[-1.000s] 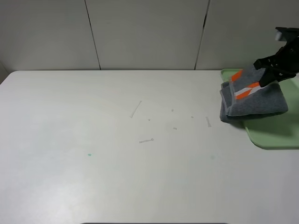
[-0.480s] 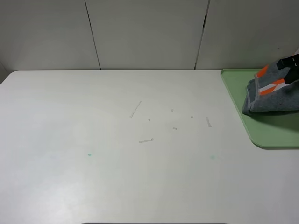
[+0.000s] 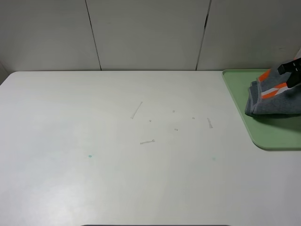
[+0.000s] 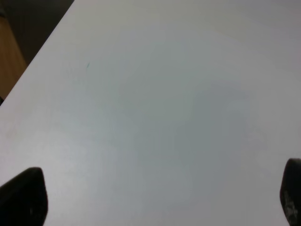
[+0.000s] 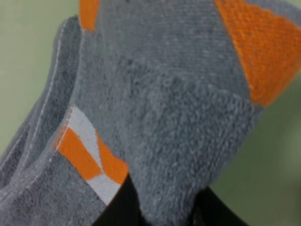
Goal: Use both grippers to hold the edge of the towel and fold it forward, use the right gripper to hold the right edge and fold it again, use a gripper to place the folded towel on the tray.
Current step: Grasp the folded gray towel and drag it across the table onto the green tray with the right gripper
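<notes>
I should open my right gripper now. The folded towel's lower edge [image 3: 265, 114] is resting on the green tray [image 3: 265, 136] inside the tray's rim, so the towel would stay there.
The folded dark grey towel [image 3: 275, 101] with orange-and-white marks lies on the pale green tray [image 3: 265, 136] at the far right of the table. My right gripper [image 3: 292, 71] is at its back right corner, shut on a raised fold of it. The right wrist view shows the towel [image 5: 178, 117] filling the frame, with the gripper [image 5: 162, 214] pinching a fold between black fingers [image 5: 117, 209]. My left gripper [image 4: 157, 202] is open and empty over bare white table. Only its two fingertips [image 4: 23, 197] show, and it is out of the exterior view.
The white table [image 3: 117, 155] carries a few small scratches and specks near its middle. The tray runs off the right edge of the exterior view. A grey panelled wall stands behind the table. The table's edge and dark floor show in the left wrist view [image 4: 28, 28].
My right gripper has carried the towel to the right, from the tray's left rim to well inside the tray. Over the last half second it has barely moved.
</notes>
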### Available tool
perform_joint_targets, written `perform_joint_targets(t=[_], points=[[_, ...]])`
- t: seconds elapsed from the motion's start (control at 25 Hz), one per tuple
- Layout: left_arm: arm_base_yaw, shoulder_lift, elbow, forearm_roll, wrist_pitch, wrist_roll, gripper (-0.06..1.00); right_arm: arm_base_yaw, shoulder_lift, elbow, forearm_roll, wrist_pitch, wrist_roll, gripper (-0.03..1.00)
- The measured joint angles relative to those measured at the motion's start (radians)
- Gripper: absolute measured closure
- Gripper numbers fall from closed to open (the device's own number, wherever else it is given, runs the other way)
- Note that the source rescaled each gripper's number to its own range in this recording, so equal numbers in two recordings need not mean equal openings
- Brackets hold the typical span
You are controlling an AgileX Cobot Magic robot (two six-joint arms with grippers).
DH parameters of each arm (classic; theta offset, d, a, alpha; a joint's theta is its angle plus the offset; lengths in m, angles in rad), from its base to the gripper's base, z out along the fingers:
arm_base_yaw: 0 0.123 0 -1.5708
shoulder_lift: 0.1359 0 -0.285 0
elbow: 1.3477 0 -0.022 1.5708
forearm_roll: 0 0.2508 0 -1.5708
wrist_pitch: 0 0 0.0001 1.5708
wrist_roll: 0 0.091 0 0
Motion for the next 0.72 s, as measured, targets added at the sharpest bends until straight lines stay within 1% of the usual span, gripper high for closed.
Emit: perform_joint_targets(t=[0.12,0.16,0.2,0.24,0.28,0.32,0.36,0.44,0.52,0.72], points=[[0.0,0.0,0.0,0.0,0.0,0.0,-0.06,0.0,0.002,0.0,-0.005,0.0,0.0,0.82],[0.0,0.0,0.0,0.0,0.0,0.0,-0.06,0.0,0.002,0.0,-0.007,0.0,0.0,0.81],[0.0,0.0,0.0,0.0,0.0,0.0,-0.06,0.0,0.003,0.0,-0.01,0.0,0.0,0.75],[0.0,0.0,0.0,0.0,0.0,0.0,-0.06,0.0,0.003,0.0,-0.009,0.0,0.002,0.66],[0.0,0.0,0.0,0.0,0.0,0.0,-0.06,0.0,0.003,0.0,-0.012,0.0,0.005,0.49],[0.0,0.0,0.0,0.0,0.0,0.0,-0.06,0.0,0.003,0.0,-0.012,-0.001,0.014,0.28],[0.0,0.0,0.0,0.0,0.0,0.0,-0.06,0.0,0.003,0.0,-0.012,-0.003,0.028,0.15],[0.0,0.0,0.0,0.0,0.0,0.0,-0.06,0.0,0.003,0.0,-0.012,-0.004,0.045,0.04],[0.0,0.0,0.0,0.0,0.0,0.0,-0.06,0.0,0.003,0.0,-0.008,-0.004,0.053,-0.01],[0.0,0.0,0.0,0.0,0.0,0.0,-0.06,0.0,0.003,0.0,-0.001,-0.004,0.053,-0.03]])
